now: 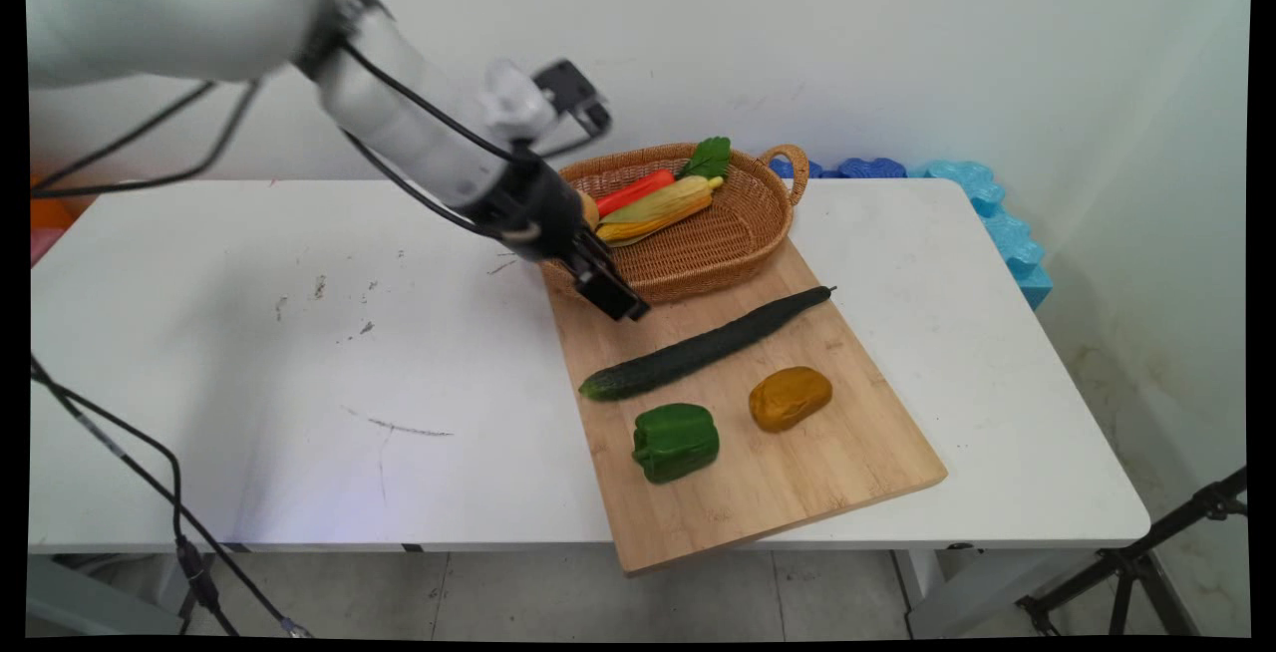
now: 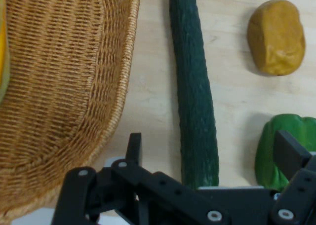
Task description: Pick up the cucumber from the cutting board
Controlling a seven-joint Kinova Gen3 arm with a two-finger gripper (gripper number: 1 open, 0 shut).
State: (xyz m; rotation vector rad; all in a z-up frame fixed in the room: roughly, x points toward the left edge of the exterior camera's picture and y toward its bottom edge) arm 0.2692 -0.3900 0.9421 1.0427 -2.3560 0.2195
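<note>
I will grab the long dark green cucumber by its middle point(image 1: 708, 348) with my gripper next, and then put the cucumber in the wicker basket point(image 1: 728, 233).
My gripper point(image 1: 620, 303) hangs open over the far left part of a wooden cutting board point(image 1: 797, 492), just in front of a wicker basket point(image 1: 728, 233). In the hand view the gripper point(image 2: 212, 148) has its fingers point(image 2: 134, 145) spread wide, and the blunt end of a long dark green cucumber point(image 2: 195, 96) lies between them, below the hand and untouched. That cucumber point(image 1: 703, 345) lies diagonally across the board. A green bell pepper point(image 1: 676, 442) and a yellow-brown potato point(image 1: 790, 398) sit nearer the board's front. Beside the right finger in the hand view are the pepper point(image 2: 286, 146) and the potato point(image 2: 276, 37).
The basket point(image 2: 59, 87) holds a corn cob point(image 1: 663, 208), a carrot point(image 1: 638, 190) with green leaves, and a partly hidden tan item behind my wrist. Blue foam pieces point(image 1: 987, 213) lie beyond the table's far right corner. Black cables hang at the left.
</note>
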